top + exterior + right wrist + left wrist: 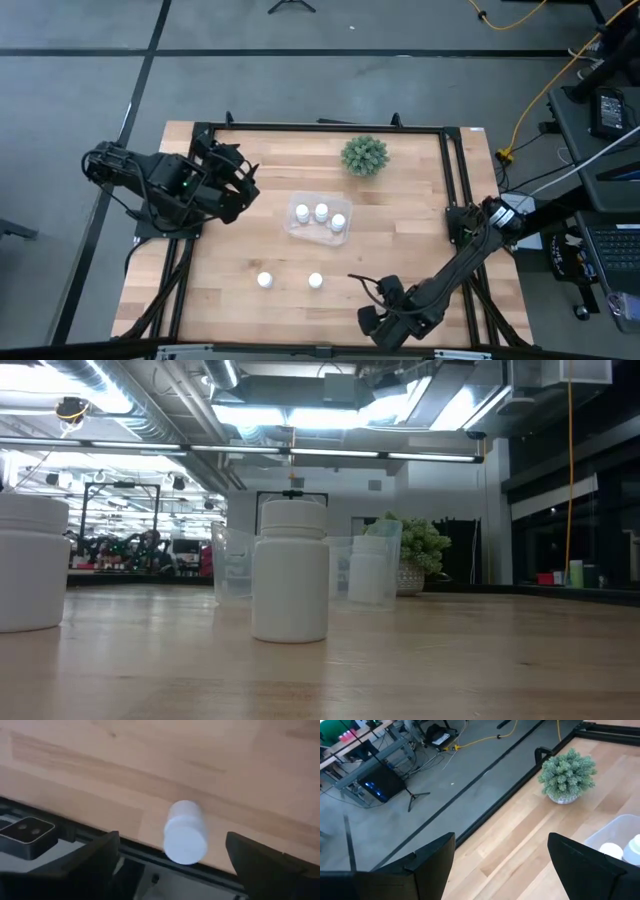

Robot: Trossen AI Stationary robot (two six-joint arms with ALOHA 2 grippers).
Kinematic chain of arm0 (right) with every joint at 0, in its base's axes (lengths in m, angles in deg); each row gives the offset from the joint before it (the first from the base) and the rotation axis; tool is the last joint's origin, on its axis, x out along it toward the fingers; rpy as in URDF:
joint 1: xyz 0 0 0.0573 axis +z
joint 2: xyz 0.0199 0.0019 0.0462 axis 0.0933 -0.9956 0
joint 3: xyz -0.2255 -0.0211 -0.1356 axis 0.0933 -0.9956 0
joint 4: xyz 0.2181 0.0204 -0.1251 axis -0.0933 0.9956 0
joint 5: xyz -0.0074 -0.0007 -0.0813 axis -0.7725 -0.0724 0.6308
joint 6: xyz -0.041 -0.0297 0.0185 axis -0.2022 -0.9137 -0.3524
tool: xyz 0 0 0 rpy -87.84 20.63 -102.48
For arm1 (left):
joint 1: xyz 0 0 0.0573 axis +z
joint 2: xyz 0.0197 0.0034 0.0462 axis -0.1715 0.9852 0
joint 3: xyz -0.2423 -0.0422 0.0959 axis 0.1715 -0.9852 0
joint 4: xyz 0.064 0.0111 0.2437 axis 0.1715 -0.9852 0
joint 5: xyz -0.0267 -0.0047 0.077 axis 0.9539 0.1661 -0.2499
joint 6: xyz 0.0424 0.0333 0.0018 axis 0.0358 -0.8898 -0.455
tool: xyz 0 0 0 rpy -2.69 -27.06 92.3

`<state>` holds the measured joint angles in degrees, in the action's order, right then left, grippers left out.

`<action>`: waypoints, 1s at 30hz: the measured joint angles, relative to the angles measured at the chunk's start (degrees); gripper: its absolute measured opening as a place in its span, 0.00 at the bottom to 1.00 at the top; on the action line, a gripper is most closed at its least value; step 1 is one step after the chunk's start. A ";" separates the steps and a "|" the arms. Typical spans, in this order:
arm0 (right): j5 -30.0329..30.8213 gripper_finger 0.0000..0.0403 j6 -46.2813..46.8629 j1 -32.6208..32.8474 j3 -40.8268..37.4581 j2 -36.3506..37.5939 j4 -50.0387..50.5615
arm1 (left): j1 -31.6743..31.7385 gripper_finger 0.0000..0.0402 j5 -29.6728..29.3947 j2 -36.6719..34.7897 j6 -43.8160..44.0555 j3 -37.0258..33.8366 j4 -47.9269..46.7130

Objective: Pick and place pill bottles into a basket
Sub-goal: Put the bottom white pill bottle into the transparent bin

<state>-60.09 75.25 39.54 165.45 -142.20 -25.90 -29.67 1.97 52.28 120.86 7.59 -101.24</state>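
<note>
This white pill bottle needs to go in the clear basket. My right gripper will grab the bottle by its cap (185,844) next.
The clear basket (300,228) stands mid-table with three white pill bottles (321,212) upright in it. Two more bottles (265,280) (315,281) stand on the wood nearer the front edge; in the low view they are the centre bottle (290,570) and the left one (30,565). Another bottle (185,839) sits at the table's near edge, hidden in the high view under my right arm. My right gripper (172,865) (385,322) is open above it, a finger on either side, apart from it. My left gripper (500,870) (240,188) is open and empty, left of the basket.
A green spiky plant (364,155) in a small pot stands at the back of the table, behind the basket. A black frame (455,190) runs round the table. The near edge and a black box (25,835) lie just beside the right gripper's bottle.
</note>
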 joint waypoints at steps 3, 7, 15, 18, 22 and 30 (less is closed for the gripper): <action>-0.06 0.90 1.31 0.39 -2.18 -0.02 -0.88 | 0.00 0.77 0.10 -0.02 0.00 0.00 0.00; -2.35 0.89 2.75 0.92 -5.45 -0.04 -4.53 | 0.00 0.77 1.20 -0.03 -0.06 0.00 -0.04; -3.19 0.89 4.71 1.51 -9.53 -0.04 -15.39 | -0.10 0.77 2.64 -0.03 -0.96 0.00 -0.04; -3.17 0.89 4.78 1.48 -10.00 -0.04 -13.09 | -0.43 0.77 2.36 -0.03 -1.03 0.00 -0.04; -3.20 0.89 5.06 1.46 -9.96 -0.61 -12.18 | -0.44 0.77 2.12 -0.03 -1.09 0.00 -0.04; -4.57 0.87 4.64 1.50 -9.95 -1.51 -13.91 | -0.44 0.77 2.16 -0.03 -1.11 0.00 -0.09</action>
<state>-64.66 79.89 41.04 155.50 -143.71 -39.81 -30.11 4.13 52.25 119.75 7.59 -101.33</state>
